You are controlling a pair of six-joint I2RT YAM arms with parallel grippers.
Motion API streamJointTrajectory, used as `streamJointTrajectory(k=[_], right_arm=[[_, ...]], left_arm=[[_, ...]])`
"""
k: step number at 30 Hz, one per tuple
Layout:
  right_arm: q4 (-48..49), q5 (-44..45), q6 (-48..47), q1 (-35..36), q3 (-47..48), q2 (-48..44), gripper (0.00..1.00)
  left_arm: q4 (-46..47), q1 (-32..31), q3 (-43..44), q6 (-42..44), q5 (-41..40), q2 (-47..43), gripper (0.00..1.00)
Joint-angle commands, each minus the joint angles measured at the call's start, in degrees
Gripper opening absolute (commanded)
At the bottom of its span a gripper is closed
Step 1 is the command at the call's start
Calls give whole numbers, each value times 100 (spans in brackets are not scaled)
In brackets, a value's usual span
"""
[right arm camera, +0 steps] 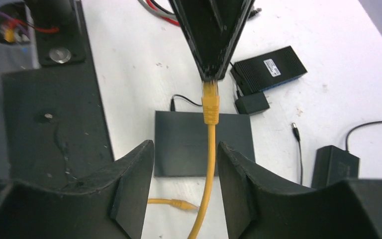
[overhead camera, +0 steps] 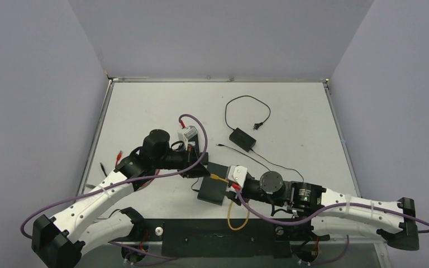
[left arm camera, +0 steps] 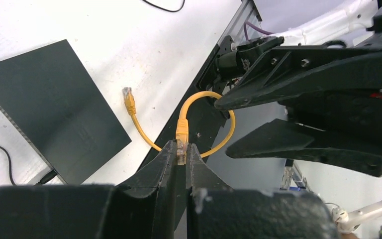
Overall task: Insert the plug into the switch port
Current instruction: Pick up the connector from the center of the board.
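Observation:
My right gripper is to grab the yellow plug at its ribbed cable end [overhead camera: 219, 178] [right arm camera: 211, 115] next, so the plug's clear tip stays free to go into the switch port.
My left gripper [left arm camera: 181, 150] is shut on the clear tip of one yellow plug [left arm camera: 181, 134], held in the air above the switch. Its yellow cable [right arm camera: 210, 164] hangs down between the fingers of my right gripper [right arm camera: 185, 149], which stands open and apart from the cable. The cable's other plug [right arm camera: 179, 203] lies loose on the table. The switch [right arm camera: 199, 144], a flat black box, lies on the table below both grippers [overhead camera: 211, 192]. Its port does not show.
A black box with a white label [right arm camera: 268, 68] and a small black block [right arm camera: 251, 104] lie beyond the switch. A black power adapter [overhead camera: 242, 139] with a loose cord lies mid-table. The black mounting plate [right arm camera: 45, 124] runs along the near edge.

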Motion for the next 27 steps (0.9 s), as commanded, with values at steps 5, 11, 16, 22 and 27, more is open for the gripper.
streamJointTrajectory(k=[5,11,16,22,27], right_arm=[[1598,593,-1252,147,-771,-263,46],[2026,544,-1415,154,-925,-92,46],[2312,424,-1513,156,-924,150,46],[2531,286,-1531,148,-916,380,42],[2558,252,-1526,147,-897,475,37]], left_arm=[[599,465,-250,-473,700,-158,0],[674,561,-355,-544,1019,-172,0],[775,574,-378,-588,1160,-182,0],[872,584,-421,-636,1272,-199,0],[894,585,-441,-646,1300,-218,0]])
